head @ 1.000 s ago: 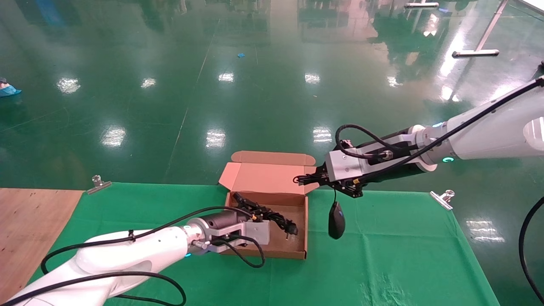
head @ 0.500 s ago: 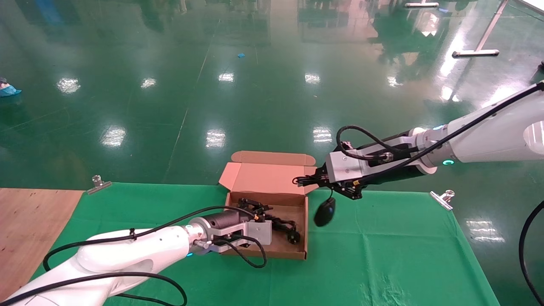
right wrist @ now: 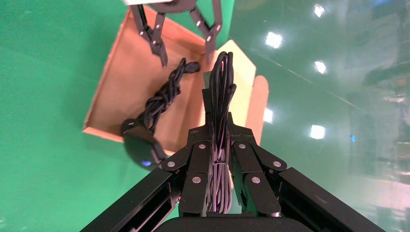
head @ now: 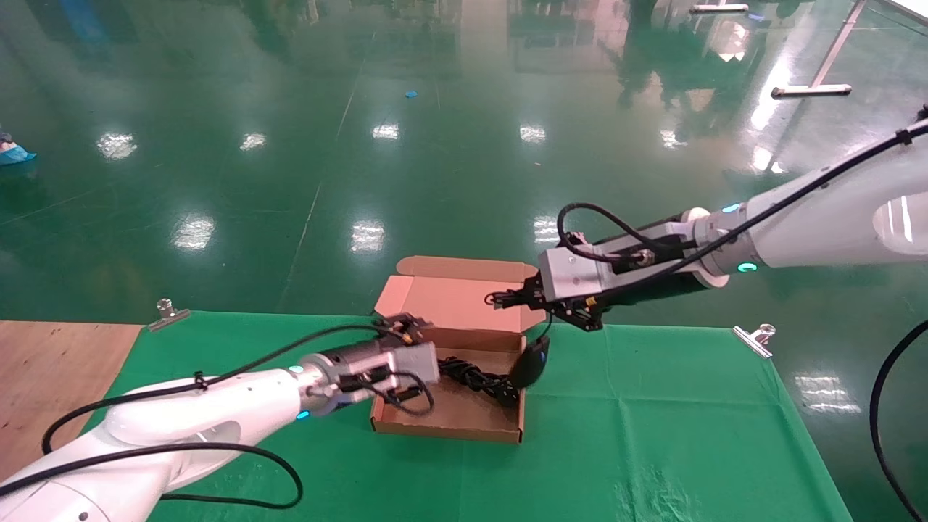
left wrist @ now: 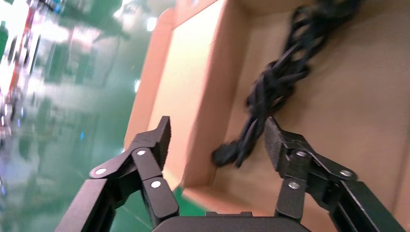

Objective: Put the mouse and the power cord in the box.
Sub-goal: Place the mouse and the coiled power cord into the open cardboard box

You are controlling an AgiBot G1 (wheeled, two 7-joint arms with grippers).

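The mouse (head: 528, 362) is hanging across the box's side (head: 522, 412). I need to lower my right gripper about 13 cm and move it about 11 cm across, over the bottom of the box, before I let go of the mouse.
The open brown box (head: 446, 419) stands on the green cloth, its lid (head: 449, 297) folded back. Inside it lies the bundled black power cord (head: 475, 378) (left wrist: 275, 82) (right wrist: 162, 99). My left gripper (head: 395, 324) (left wrist: 217, 140) hovers open over the box's back left corner, holding nothing, the cord lying beyond its fingertips. My right gripper (head: 500, 299) (right wrist: 218, 121) is shut on the mouse's bundled thin cable in front of the lid. The black mouse (head: 528, 362) (right wrist: 140, 145) dangles below it at the box's right wall.
Green cloth (head: 652, 435) covers the table, with bare wood (head: 51, 377) at the left. Metal clips (head: 168, 312) (head: 757, 337) sit on the far edge. Beyond is glossy green floor. My left arm's own black cable (head: 217, 493) loops over the cloth.
My left gripper has drawn back and up toward the box's back left corner, leaving the power cord in the box. My right gripper moved left, swinging the mouse to the box's right wall.
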